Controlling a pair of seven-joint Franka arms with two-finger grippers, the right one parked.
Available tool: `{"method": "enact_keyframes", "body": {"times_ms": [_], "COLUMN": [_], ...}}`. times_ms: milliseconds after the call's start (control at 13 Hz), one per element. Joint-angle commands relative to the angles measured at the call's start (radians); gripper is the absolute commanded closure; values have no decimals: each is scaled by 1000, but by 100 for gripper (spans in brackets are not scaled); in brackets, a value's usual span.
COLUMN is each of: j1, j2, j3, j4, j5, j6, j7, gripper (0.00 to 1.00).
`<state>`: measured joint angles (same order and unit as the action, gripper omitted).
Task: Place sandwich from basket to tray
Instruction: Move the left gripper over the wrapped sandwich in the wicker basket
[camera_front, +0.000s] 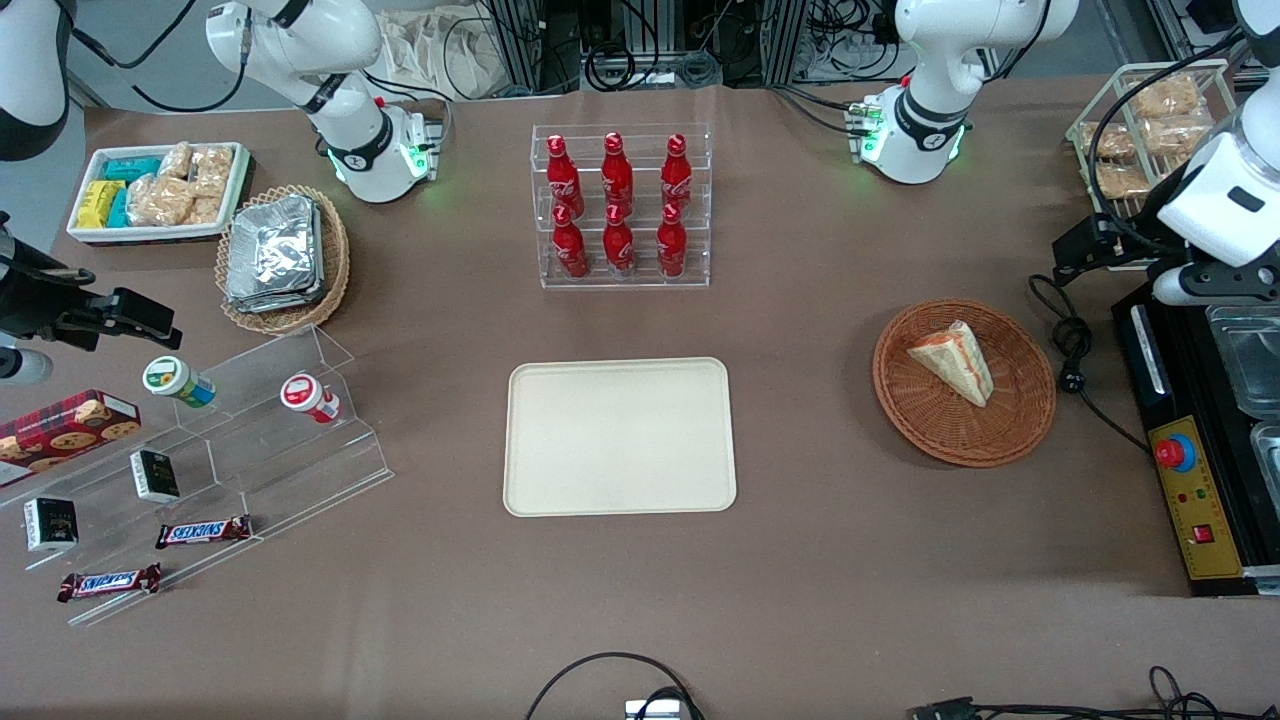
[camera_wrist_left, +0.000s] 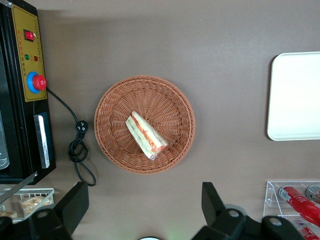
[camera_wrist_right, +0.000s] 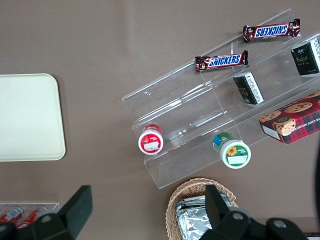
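Note:
My left gripper is going to grab the sandwich by its outer bread sides next, because the sandwich's long cut filling (camera_wrist_left: 145, 132) faces up between two flat slices.
The sandwich (camera_front: 955, 362) (camera_wrist_left: 146, 135), a pale bread wedge with red and green filling, lies in the round reddish-brown wicker basket (camera_front: 900, 405) (camera_wrist_left: 112, 107). The cream tray (camera_front: 620, 437) (camera_wrist_left: 295, 95) lies flat and bare at the table's middle, well apart from the basket. My left gripper (camera_front: 1078, 250) (camera_wrist_left: 145, 202) hangs high over the table, above the basket's edge toward the working arm's end. It is open wide with only bare table between its fingers (camera_wrist_left: 76, 200), and the basket sits clear of them.
A black control box with a red button (camera_front: 1190, 480) (camera_wrist_left: 30, 55) runs along the working arm's table end. A black cable (camera_front: 1070, 350) (camera_wrist_left: 77, 145) lies coiled beside the basket. A clear rack of red bottles (camera_front: 620, 205) (camera_wrist_left: 300, 200) stands farther from the front camera than the tray.

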<state>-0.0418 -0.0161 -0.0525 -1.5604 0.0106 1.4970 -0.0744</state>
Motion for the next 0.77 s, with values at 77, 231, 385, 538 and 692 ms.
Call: {"method": "enact_keyframes", "body": {"times_ms": [77,231,385,538,692], "j1": [-1,5,5,2,2], "j2": [7,8,18,4,-34], "j3": [-1,0,2,0,-1], "j4": [22,17,-16,-119,-260], "j5": [14,8,14,17,17], "j6": [-20,-18,-8,78,191], "j7": [-4,-4,-62,-174,-261], "gripper": [0,0,0,0,0]}}
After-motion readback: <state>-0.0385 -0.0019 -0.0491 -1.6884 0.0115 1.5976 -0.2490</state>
